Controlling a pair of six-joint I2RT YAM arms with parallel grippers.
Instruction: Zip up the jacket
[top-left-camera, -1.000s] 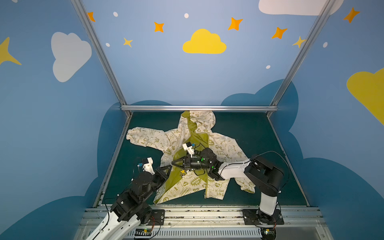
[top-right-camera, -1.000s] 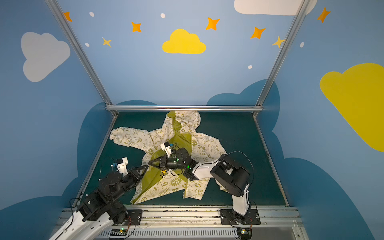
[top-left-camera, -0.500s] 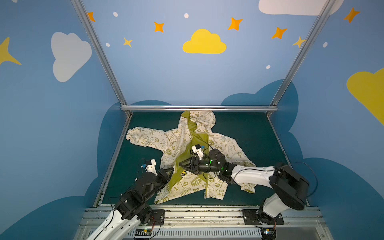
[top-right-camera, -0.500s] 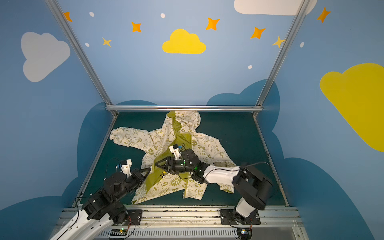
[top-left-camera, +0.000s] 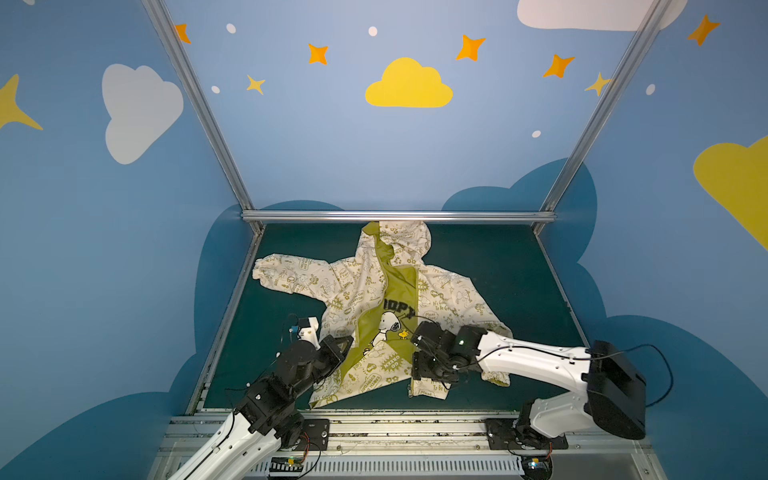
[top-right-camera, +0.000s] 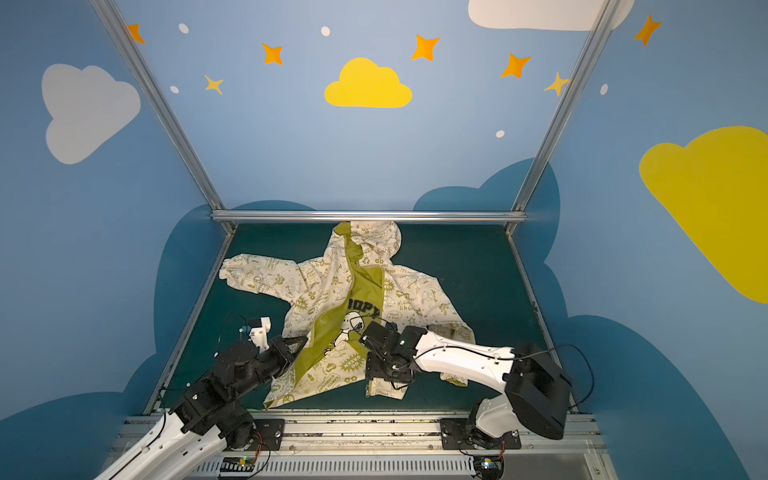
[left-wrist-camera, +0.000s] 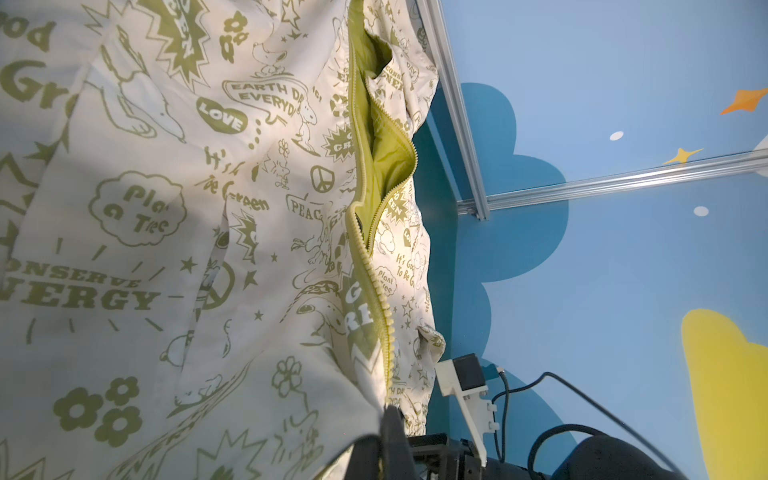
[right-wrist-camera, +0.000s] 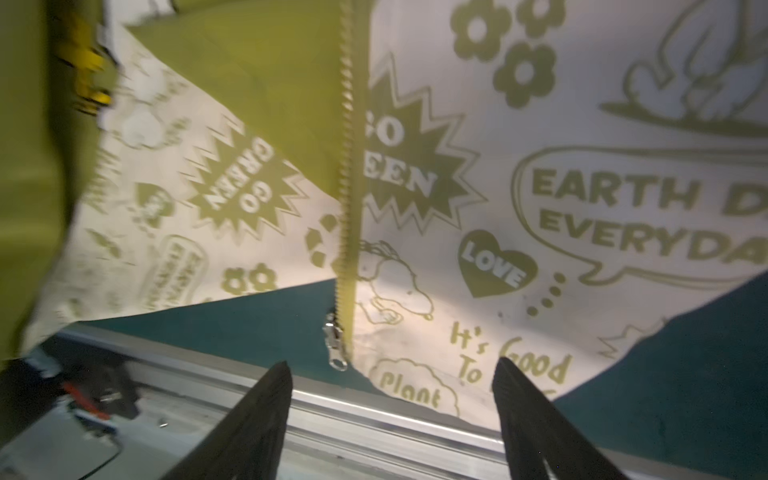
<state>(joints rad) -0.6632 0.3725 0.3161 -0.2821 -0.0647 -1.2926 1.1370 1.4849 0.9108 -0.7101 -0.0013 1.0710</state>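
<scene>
My right gripper will next pinch the bottom fabric of the jacket beside the metal zipper slider (right-wrist-camera: 336, 336), which leaves the slider free for putting in the opposite edge.
The cream jacket (top-left-camera: 449, 291) (top-right-camera: 415, 286) with olive-green prints lies front-up on the dark green table, its front open and the olive lining showing. My left gripper (top-left-camera: 347, 341) (left-wrist-camera: 390, 415) is shut on the jacket's left front edge, pinching the fabric (left-wrist-camera: 166, 208) beside the yellow-green zipper teeth (left-wrist-camera: 376, 291). My right gripper (top-left-camera: 424, 376) (right-wrist-camera: 392, 361) hovers open over the lower right panel, holding nothing. The metal zipper slider (right-wrist-camera: 336, 336) sits at the bottom of the right panel's teeth (right-wrist-camera: 347, 166), just beyond and between its fingers. In both top views the slider is too small to make out.
An aluminium rail (top-left-camera: 374, 415) (right-wrist-camera: 374, 415) runs along the table's front edge, close under the right gripper. Another rail (top-left-camera: 399, 216) borders the back, by the hood. Blue painted walls enclose the sides. Bare table mat (top-left-camera: 498, 270) shows right of the jacket.
My right gripper has opened and swung from the jacket's middle to the lower right panel, now pointing at the hem. The left gripper stays shut on the left edge, shifted slightly.
</scene>
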